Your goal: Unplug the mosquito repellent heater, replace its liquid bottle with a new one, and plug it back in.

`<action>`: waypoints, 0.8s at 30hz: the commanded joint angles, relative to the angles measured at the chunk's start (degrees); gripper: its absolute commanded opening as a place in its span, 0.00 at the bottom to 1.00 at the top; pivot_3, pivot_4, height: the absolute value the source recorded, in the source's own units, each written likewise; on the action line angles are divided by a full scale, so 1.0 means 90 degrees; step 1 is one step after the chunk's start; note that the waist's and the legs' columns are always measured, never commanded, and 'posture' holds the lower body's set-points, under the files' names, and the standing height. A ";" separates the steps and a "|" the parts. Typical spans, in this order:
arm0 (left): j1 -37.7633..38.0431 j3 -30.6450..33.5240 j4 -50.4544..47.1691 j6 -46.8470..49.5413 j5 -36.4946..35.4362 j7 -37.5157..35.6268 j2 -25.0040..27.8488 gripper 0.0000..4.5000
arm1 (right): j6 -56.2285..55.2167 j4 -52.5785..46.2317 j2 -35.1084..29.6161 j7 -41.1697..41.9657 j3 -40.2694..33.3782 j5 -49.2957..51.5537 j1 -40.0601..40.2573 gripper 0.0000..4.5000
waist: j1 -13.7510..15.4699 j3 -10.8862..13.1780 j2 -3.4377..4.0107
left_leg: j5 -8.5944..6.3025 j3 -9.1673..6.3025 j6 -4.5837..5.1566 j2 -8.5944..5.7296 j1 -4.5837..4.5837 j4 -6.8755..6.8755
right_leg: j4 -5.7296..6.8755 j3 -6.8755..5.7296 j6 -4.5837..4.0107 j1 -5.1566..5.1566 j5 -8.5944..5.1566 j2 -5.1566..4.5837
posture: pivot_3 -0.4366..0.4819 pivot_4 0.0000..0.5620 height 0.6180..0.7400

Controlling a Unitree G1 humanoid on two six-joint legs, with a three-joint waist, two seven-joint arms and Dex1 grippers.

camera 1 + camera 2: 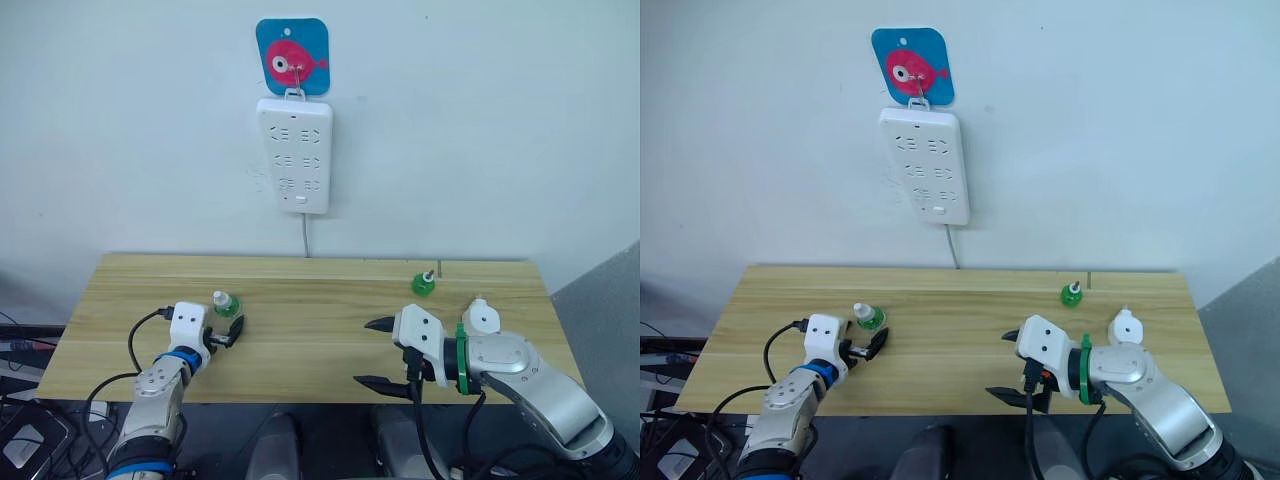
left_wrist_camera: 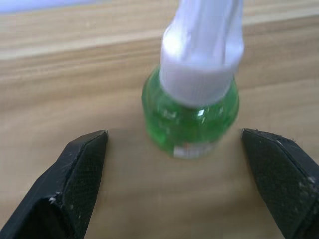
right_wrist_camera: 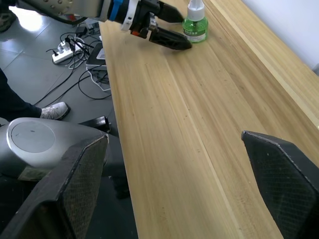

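Observation:
The new green liquid bottle (image 3: 195,30) needs to be uncapped for the heater, so my right gripper should grab the new green liquid bottle's white cap (image 3: 196,9) next.
The mosquito repellent heater (image 1: 482,317), a small white rounded unit, rests on the table behind my right wrist, away from the wall strip. A green liquid bottle with a white cap (image 1: 226,303) stands at the table's left. My left gripper (image 1: 232,332) is open just short of it, and in the left wrist view the bottle (image 2: 192,99) stands slightly ahead of the two spread fingers (image 2: 79,169). A second small green bottle (image 1: 424,283) stands at the back right. My right gripper (image 1: 365,352) is open and empty near the front edge.
A white power strip (image 1: 295,155) hangs on the wall from a blue hook plate with a pink fish (image 1: 292,57); its cord drops behind the wooden table (image 1: 310,300). Cables and a floor strip (image 3: 65,50) lie beyond the table's left edge.

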 commanded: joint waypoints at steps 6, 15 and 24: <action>-0.0302 -0.0034 0.0863 -0.0657 0.0113 -0.0123 0.0132 1.00 | 0.0034 -0.0389 -0.0065 -0.0056 -0.0150 0.0093 0.0107 0.99 | -0.0009 0.0003 0.0003 | 0.0000 -0.0001 0.0000 0.0001 0.0001 -0.0002 | 0.0000 -0.0003 0.0000 -0.0001 0.0000 0.0000 | 0.33 0.43 0.87; -0.0617 -0.0069 0.1547 -0.1151 0.0082 -0.0284 0.0046 0.91 | 0.0126 -0.0471 -0.0090 -0.0073 -0.0209 0.0153 0.0159 1.00 | -0.0015 0.0003 0.0002 | 0.0000 0.0000 0.0000 0.0000 0.0001 -0.0001 | -0.0001 -0.0003 0.0003 0.0001 0.0001 -0.0002 | 0.32 0.42 0.87; -0.0417 -0.0137 0.1452 -0.1357 0.0101 -0.0565 0.0053 0.50 | 0.0075 -0.0418 -0.0052 -0.0120 -0.0215 0.0147 0.0093 1.00 | -0.0060 0.0002 0.0002 | 0.0000 0.0000 0.0000 0.0000 0.0001 -0.0002 | -0.0002 -0.0003 0.0004 0.0000 0.0001 -0.0003 | 0.32 0.40 0.87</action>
